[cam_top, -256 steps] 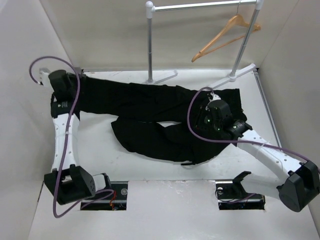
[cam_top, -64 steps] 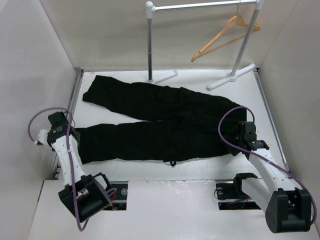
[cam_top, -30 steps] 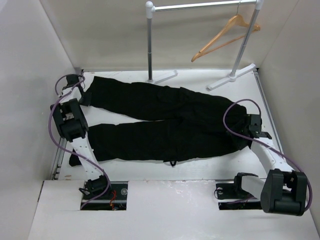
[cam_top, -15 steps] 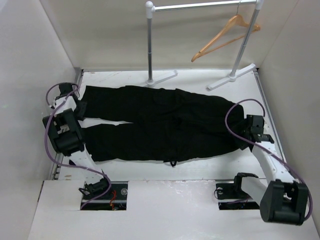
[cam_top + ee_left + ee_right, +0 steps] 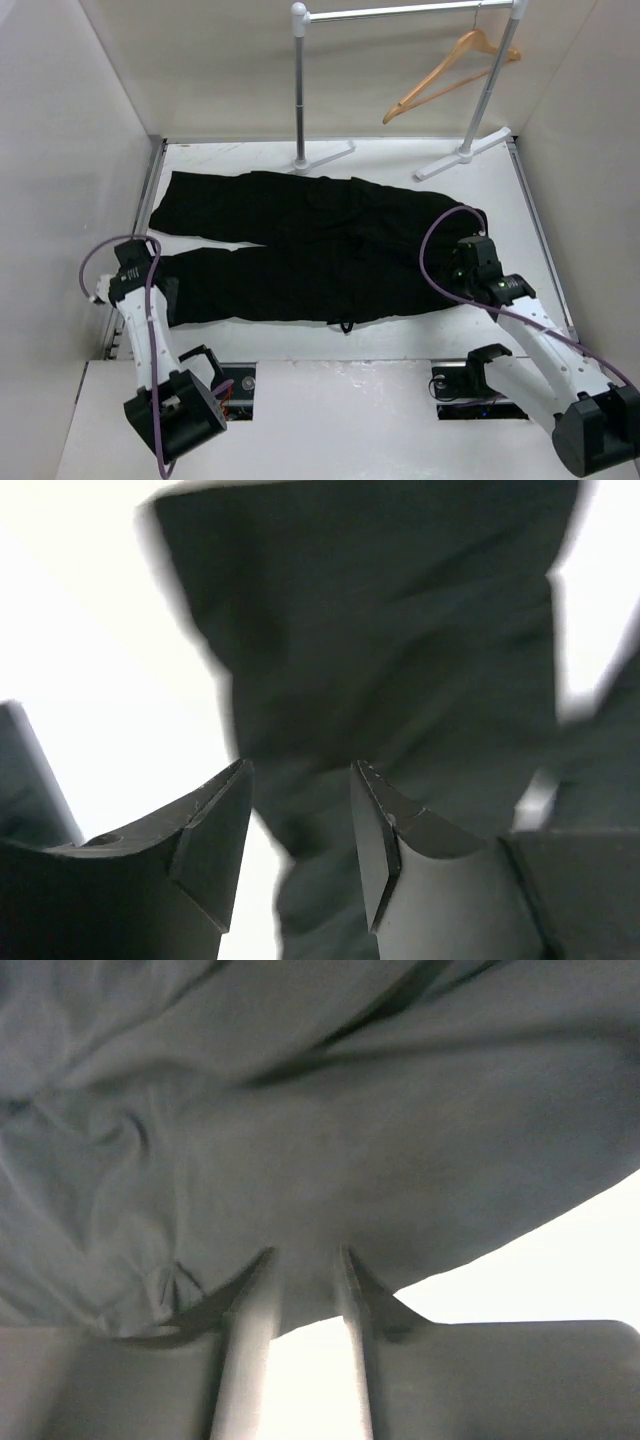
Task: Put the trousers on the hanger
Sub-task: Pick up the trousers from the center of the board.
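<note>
Next, my right gripper pinches the trousers' near edge at the waist (image 5: 452, 298) (image 5: 308, 1300). Then I fold the near leg over the far leg for hanging.
The black trousers (image 5: 310, 245) lie flat on the white table, legs pointing left and waist at the right. The tan wooden hanger (image 5: 450, 72) hangs on the rack at the back right. My left gripper (image 5: 160, 293) is at the cuff of the near leg. In the left wrist view it (image 5: 300, 785) is open, with dark cloth (image 5: 400, 630) just beyond its tips. My right gripper (image 5: 457, 270) is at the waist. In the right wrist view it (image 5: 300, 1265) is narrowly open, with the edge of the cloth (image 5: 320, 1140) between its fingertips.
The silver-and-white clothes rack (image 5: 300, 90) stands at the back, its feet (image 5: 330, 155) on the table near the far trouser leg. Walls close in on the left and right. A strip of bare table (image 5: 330, 340) runs along the near edge.
My left arm has come back from the far leg's cuff to the near leg's cuff. The far leg now lies flat. My right gripper has moved left from the waist's right edge.
</note>
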{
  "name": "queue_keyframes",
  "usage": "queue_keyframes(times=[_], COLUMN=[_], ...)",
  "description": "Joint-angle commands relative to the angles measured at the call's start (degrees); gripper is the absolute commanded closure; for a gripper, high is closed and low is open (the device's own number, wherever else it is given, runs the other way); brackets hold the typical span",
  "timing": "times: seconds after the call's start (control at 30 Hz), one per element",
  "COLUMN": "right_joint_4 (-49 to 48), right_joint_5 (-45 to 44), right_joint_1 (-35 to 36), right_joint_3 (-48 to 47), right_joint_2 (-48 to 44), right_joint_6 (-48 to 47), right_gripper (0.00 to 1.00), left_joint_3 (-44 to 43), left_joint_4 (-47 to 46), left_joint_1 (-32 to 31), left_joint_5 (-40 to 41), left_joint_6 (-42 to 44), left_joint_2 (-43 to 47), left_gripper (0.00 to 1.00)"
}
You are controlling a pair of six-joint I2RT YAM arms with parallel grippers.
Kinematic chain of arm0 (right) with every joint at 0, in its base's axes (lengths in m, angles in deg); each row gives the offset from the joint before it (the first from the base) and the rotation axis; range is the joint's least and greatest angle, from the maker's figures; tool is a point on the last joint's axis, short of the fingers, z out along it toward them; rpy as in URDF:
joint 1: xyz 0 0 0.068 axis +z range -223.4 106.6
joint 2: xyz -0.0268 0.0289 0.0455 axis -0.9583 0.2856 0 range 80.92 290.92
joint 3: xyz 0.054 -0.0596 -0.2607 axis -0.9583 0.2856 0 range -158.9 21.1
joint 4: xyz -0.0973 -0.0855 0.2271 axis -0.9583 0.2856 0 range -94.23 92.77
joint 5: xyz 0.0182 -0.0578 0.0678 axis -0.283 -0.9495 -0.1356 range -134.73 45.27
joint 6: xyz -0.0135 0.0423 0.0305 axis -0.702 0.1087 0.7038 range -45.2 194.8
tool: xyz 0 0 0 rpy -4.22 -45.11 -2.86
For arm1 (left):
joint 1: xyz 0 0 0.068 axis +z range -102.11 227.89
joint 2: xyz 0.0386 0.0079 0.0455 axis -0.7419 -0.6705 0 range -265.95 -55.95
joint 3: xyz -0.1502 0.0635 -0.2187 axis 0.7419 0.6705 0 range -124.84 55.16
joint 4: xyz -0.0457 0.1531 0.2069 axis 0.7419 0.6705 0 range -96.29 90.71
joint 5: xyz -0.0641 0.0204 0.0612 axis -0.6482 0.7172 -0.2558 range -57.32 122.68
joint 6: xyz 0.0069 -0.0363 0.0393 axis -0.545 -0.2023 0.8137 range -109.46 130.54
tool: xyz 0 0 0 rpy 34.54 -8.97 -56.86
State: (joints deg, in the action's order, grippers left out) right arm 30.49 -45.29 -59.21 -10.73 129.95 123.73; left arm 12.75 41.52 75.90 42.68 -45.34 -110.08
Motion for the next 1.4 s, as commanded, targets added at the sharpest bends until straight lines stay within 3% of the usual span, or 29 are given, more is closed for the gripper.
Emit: queue_keyframes(times=[0.0, 0.13, 0.47, 0.63, 0.77, 0.9, 1.17, 1.37], right_joint_4=[-1.67, -3.43, -3.61, -3.69, -3.08, 0.08, 3.51, 2.37], right_joint_5=[1.78, 4.07, 7.33, 7.32, 5.75, 1.71, -2.43, -6.64], right_joint_1=[2.98, 5.44, 5.45, 4.04, -0.95, -11.92, -21.61, -22.59], right_joint_3=[-1.74, -1.30, -0.34, 0.02, 0.89, 1.86, 3.27, 0.90], right_joint_2=[0.53, 1.06, 1.15, 2.11, 1.77, 0.19, 4.48, 10.46], right_joint_6=[-1.11, -1.55, -3.22, -2.17, -0.33, 1.08, 5.21, 5.21], right_gripper=[0.56, 0.40, 0.31, 0.32, 0.39, 0.40, 0.47, 0.53], left_joint_3=[2.77, 7.33, 15.51, 16.75, 15.43, 11.06, 5.76, 5.06], left_joint_4=[12.55, 11.88, -6.04, -17.03, -22.57, -22.68, -16.17, -16.70], left_joint_1=[0.16, 3.40, 10.26, 11.41, 11.50, 10.45, 3.15, 1.74], left_joint_5=[3.44, 4.15, 4.68, 3.71, 2.13, 0.98, 4.51, 3.01], left_joint_6=[-3.18, -5.03, -5.73, -5.91, -5.82, -5.39, -4.15, -4.42], left_joint_2=[2.53, 5.78, 2.37, -4.48, -11.33, -13.81, -10.12, -11.00], left_gripper=[0.59, 0.56, 0.54, 0.57, 0.80, 0.95, 0.97, 0.98])
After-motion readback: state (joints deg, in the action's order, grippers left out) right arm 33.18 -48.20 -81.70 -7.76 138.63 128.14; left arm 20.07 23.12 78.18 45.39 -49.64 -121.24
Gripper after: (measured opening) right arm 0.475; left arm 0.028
